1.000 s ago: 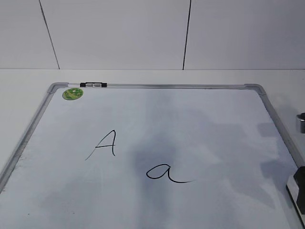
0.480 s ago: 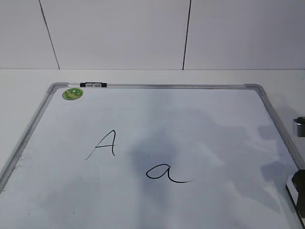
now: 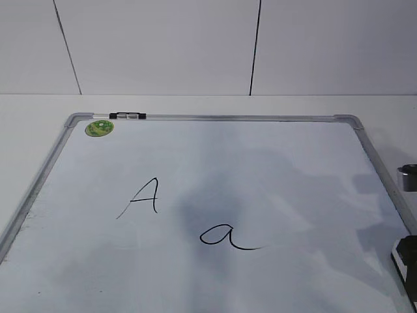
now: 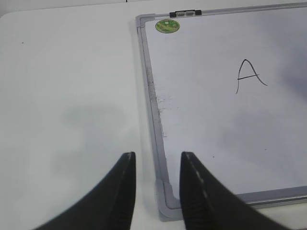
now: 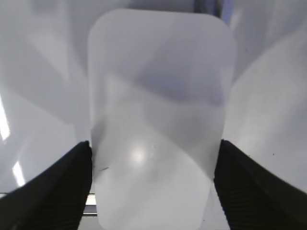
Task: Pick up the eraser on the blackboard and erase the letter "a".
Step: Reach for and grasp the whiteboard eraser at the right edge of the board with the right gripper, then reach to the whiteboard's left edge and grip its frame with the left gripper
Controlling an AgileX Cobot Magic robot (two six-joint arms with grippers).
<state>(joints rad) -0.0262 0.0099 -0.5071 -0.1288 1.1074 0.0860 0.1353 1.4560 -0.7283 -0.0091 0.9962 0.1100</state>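
I need to grab the eraser's two long sides with my right gripper next, to wipe off the letter "a".
The blackboard (image 3: 260,163) is a white dry-erase board with a grey frame, lying flat on the table. The letter "a" (image 3: 227,237) is written in black near its front middle. The eraser (image 5: 158,120) is a white rounded block and fills the right wrist view. A thin white edge of it shows at the board's right edge (image 3: 399,268). My right gripper (image 5: 153,187) is closed on the eraser, with a black finger against each long side of the eraser. My left gripper (image 4: 157,163) is open and empty above the board's corner (image 4: 165,201).
A capital "A" (image 3: 144,197) is written to the left of the "a". A round green sticker (image 3: 99,128) and a small black-and-clear clip (image 3: 128,116) sit at the far left corner. A white table surrounds the board, with a white panelled wall behind.
At the right edge of the exterior view, the right arm's grey and black parts have moved down a little. The eraser's white edge has stayed put. The letters are unchanged.
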